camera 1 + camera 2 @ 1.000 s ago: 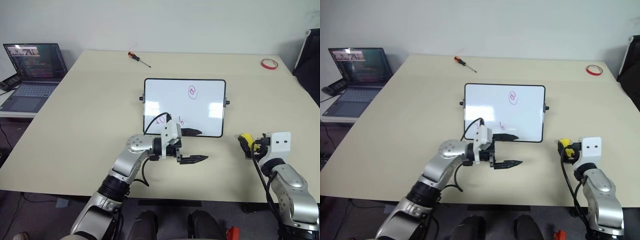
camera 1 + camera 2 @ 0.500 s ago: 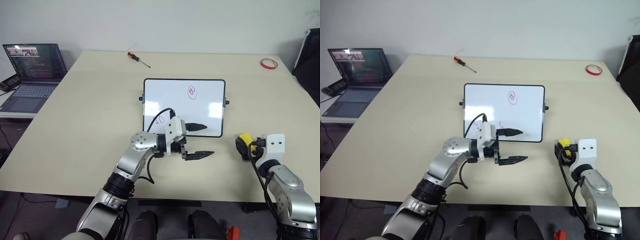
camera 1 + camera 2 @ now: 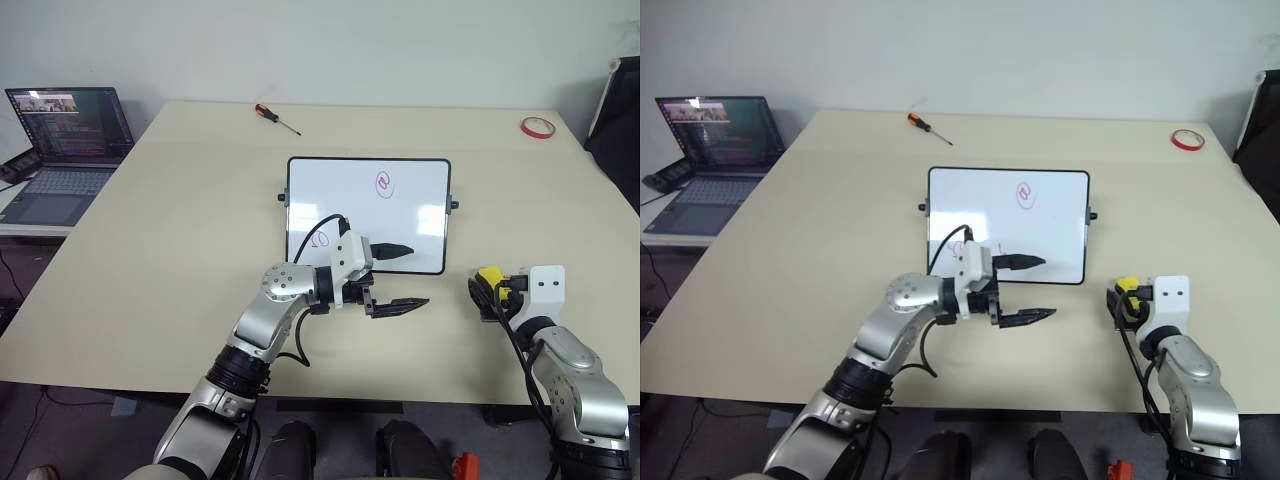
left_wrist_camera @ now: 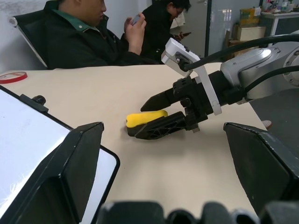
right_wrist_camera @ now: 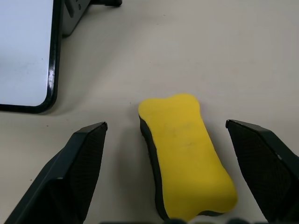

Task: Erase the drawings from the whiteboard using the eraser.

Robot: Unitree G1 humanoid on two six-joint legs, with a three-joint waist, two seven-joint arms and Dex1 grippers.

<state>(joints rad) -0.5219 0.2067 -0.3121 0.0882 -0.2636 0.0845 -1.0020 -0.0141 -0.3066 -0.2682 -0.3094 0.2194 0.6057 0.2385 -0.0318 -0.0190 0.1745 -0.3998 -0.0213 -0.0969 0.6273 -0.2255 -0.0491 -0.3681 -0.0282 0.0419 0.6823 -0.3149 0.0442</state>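
Observation:
My fingers are low at the table beside the long sides of the yellow eraser [image 5: 187, 154]. My right gripper should close on the eraser now. Closing now would hold it.
The whiteboard [image 3: 420, 200] stands in the middle of the table, bearing the drawings: a pink circled swirl [image 3: 384, 184] and a looped oval [image 3: 320, 240]. My left gripper [image 3: 418, 276] hangs open at the board's near edge, pointing right. One of its fingers is over the board's lower rim and the other is over the table. The yellow eraser [image 5: 187, 154] lies flat on the table to the right of the board. My right gripper [image 3: 484, 290] is open, with a finger on each side of the eraser [image 4: 145, 117], not gripping it.
A red-handled screwdriver [image 3: 277, 118] lies at the far side of the table and a red tape ring [image 3: 537, 126] at the far right corner. A laptop [image 3: 65, 140] stands on a side table to the left. People [image 4: 84, 32] sit beyond the table's right end.
My left gripper has edged slightly toward the board's near edge. The right gripper stays open around the eraser, which has not moved.

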